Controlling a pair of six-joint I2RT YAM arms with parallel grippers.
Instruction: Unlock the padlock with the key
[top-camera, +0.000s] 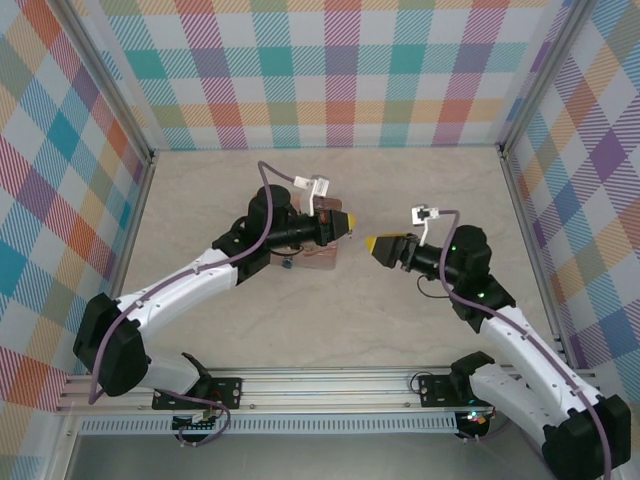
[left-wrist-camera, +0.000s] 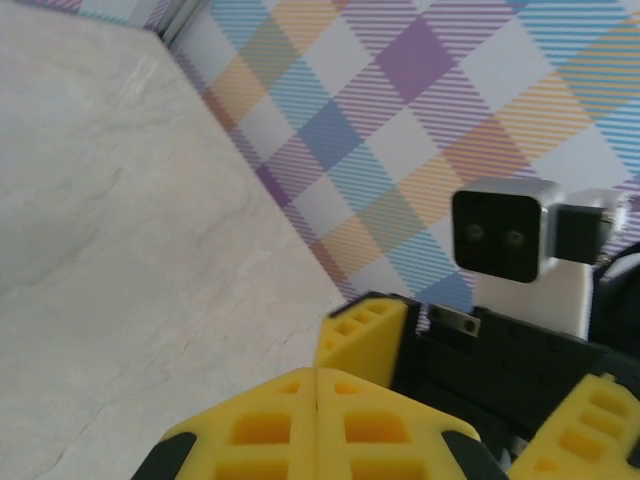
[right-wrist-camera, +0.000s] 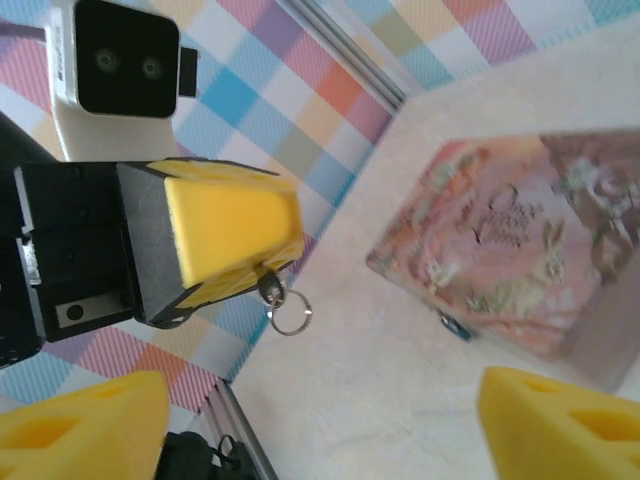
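Next, my right gripper grabs the key's exposed head, at the ring end (top-camera: 351, 234), so the key's blade stays free to unlock the padlock (top-camera: 287, 264).
My left gripper (top-camera: 350, 224) is shut, its yellow fingers (left-wrist-camera: 317, 400) pressed together. The right wrist view shows the small dark key (right-wrist-camera: 270, 288) pinched at those fingertips, with a thin metal ring (right-wrist-camera: 291, 316) dangling from it. The tiny blue-teal padlock (right-wrist-camera: 455, 327) hangs at the lower edge of the pink picture tin (right-wrist-camera: 510, 250), apart from the key. Seen from above, the padlock (top-camera: 287, 264) is a blue speck beside the tin (top-camera: 322, 259), under the left arm. My right gripper (top-camera: 372, 243) faces the left one a short way off; its fingers (right-wrist-camera: 80, 430) stand wide open with nothing between them.
Plaid walls (top-camera: 340, 70) close the table on three sides, with metal posts at the corners. The beige marble-look tabletop (top-camera: 330, 320) stretches between the arms. The right wrist's camera block (left-wrist-camera: 500, 235) sits close ahead of my left fingers.
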